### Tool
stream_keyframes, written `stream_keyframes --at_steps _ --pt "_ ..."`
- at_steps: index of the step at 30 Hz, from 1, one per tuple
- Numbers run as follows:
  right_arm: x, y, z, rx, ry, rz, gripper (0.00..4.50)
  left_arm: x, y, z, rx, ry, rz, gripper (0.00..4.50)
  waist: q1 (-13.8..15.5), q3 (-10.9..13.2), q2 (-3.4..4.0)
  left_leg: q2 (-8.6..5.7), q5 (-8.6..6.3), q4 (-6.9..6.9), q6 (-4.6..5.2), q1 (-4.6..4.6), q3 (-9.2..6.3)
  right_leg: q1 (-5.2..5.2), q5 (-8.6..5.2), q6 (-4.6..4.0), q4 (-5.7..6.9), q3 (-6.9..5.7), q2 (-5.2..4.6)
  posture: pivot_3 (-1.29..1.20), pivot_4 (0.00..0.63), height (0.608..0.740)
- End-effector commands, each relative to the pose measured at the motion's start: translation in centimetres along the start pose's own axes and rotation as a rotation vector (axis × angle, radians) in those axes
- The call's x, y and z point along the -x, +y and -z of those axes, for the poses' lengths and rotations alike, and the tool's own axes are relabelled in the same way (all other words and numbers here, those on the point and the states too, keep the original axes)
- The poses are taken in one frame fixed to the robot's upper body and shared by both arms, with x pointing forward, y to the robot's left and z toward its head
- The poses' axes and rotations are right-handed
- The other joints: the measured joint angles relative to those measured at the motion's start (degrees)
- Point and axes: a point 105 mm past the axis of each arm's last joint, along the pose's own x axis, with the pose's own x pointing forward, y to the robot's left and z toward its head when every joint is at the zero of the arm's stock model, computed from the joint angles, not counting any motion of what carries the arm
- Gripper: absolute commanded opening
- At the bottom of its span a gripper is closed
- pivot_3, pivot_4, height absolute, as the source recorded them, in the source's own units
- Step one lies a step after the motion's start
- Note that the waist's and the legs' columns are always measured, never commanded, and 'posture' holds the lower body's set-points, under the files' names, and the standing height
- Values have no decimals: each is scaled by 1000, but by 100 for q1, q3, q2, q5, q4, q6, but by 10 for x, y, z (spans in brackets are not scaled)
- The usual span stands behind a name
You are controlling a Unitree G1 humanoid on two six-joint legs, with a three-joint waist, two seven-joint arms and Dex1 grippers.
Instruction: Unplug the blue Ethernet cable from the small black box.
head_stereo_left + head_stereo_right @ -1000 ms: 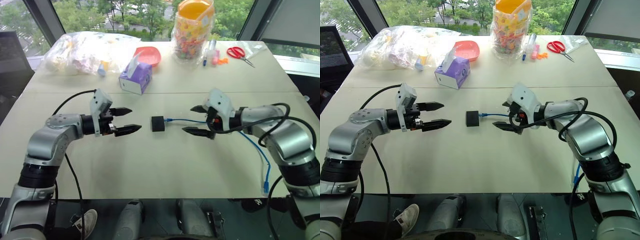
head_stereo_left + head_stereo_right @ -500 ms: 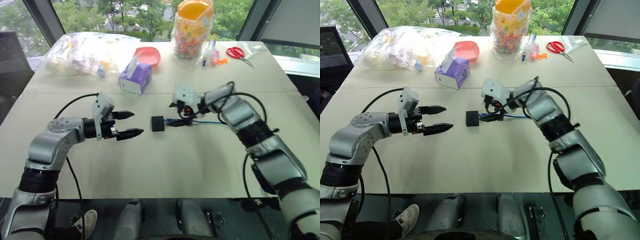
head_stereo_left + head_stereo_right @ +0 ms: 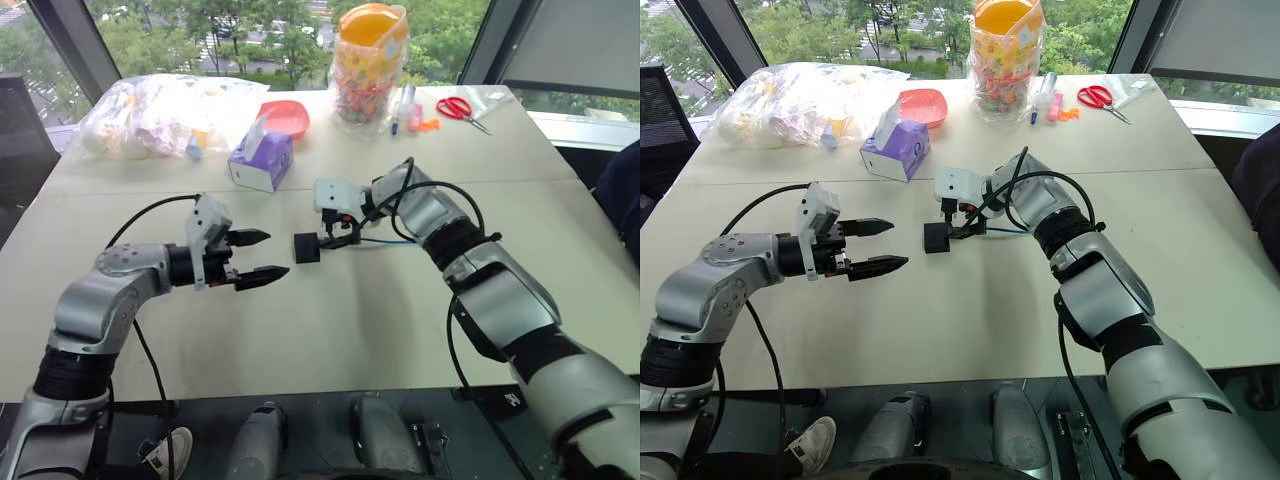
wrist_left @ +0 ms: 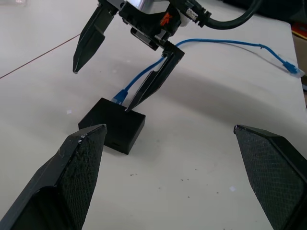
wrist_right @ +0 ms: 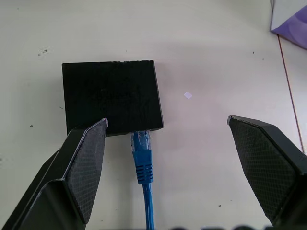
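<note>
Next, my left gripper grabs the small black box by its end opposite the plug, since the blue plug and my other gripper's finger crowd one side.
The small black box lies flat in the middle of the table. The blue Ethernet cable is plugged into the side of the box that faces right, and its plug sits in the port. The cord trails off to the right across the table. My right gripper hangs open just above the plug, one finger next to the box's corner and the other out over bare table. My left gripper is open and empty, a short way left of the box and pointing at it.
At the back of the table stand a purple tissue box, a red bowl, a full plastic bag, a jar of colourful items, markers and red scissors. The cable's free end lies off to the right.
My right arm has swung in leftward along the cable and tipped down, so its open gripper now stands over the plug at the box. The left gripper has hardly moved. The camera has shifted.
</note>
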Motion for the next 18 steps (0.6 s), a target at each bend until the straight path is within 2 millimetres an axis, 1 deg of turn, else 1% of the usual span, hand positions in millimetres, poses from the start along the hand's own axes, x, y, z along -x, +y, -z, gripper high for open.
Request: stream_keyframes --at_steps 1,7,11,13,17,18 --pt "0 5 25 -31 86 -22 4214 6 0 -11 -38 -21 -14 4463 -2 0 0 0 1 3 0 0 0 1 0 0 0 0 0 0 150 740" --pt "8 4 34 -39 113 -34 4214 4 2 -12 -46 -21 -8 4463 -47 6 8 -1 1 7 -1 -14 2 -14 1 1 3 6 0 0 150 740" --pt "4 4 33 -51 99 -17 4214 2 3 -13 -51 -22 -5 4463 -52 6 9 -1 1 0 -1 -15 -1 -15 1 1 2 5 0 0 150 740" --pt "-1 7 29 -82 74 -25 4214 2 3 -14 -52 -22 -3 4463 -59 5 7 -2 0 -1 -1 -15 -1 -15 1 1 2 5 -1 0 150 740" --pt "-11 9 9 -184 -20 -44 4214 1 4 -14 -56 -21 -1 4463 -89 5 7 0 0 0 -1 -10 0 -14 1 1 3 5 1 0 150 740" --pt "-13 9 5 -215 -41 -47 3954 1 4 -14 -59 -20 -2 4491 -98 5 7 1 0 -1 -1 -9 0 -15 2 0 4 6 3 0 150 740"
